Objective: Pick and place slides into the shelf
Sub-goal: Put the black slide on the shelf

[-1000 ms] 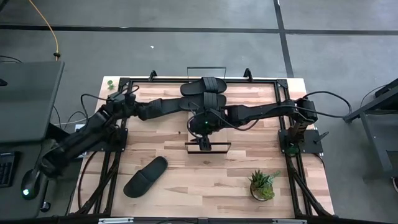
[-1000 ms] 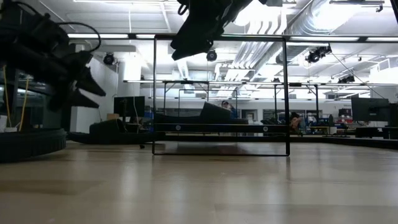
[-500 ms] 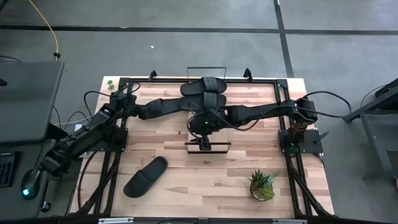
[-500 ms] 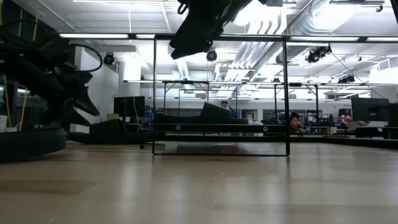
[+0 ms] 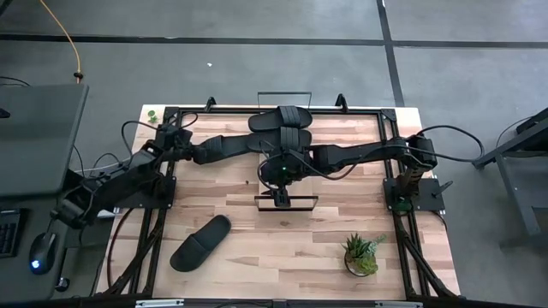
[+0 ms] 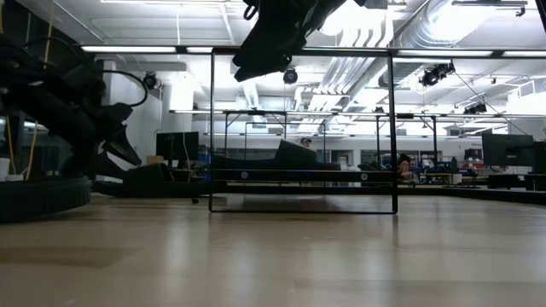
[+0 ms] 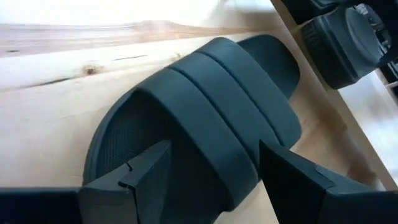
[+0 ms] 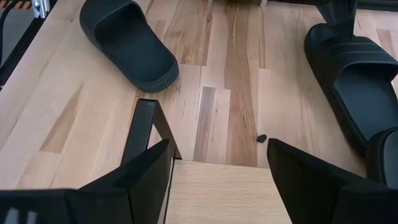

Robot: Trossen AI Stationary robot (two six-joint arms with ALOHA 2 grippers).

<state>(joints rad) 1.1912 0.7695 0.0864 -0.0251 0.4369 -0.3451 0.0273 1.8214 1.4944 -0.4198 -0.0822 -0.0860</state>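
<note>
Next, my left gripper grabs the slide by its ribbed strap's edge to set it on the shelf (image 5: 300, 190).
Four black slides show in the high view. Two lie side by side at the far middle (image 5: 278, 118) (image 5: 291, 137), and one rests sole-down on the tabletop near the left (image 5: 199, 242). A fourth lies on the tabletop just left of the shelf. The shelf's near wire rail (image 5: 287, 203) stands mid-table, and its plank (image 6: 303, 175) carries the two far slides (image 6: 290, 156). My left gripper (image 5: 261, 142) (image 7: 214, 180) is open over the slide just left of the shelf (image 7: 205, 106). My right gripper (image 5: 281, 181) (image 8: 217, 180) is open and hangs above the shelf's near end (image 8: 224, 199). My left gripper comes at the slide from the table's left, slanting down. Its fingers (image 7: 140, 180) stand on either side of the ribbed strap (image 7: 211, 124), across it. The slide lies flat on the light wood. I cannot tell whether the fingers touch it.
A small potted plant (image 5: 361, 254) stands near the right front corner. Black frame bars (image 5: 385, 111) run along the table's edges. The bare wood between the lone slide and the plant is free. In the low view my right gripper (image 6: 269, 38) is above the shelf's top rail.
My left gripper has come down toward the slide left of the shelf. The slides and the shelf have kept their places.
</note>
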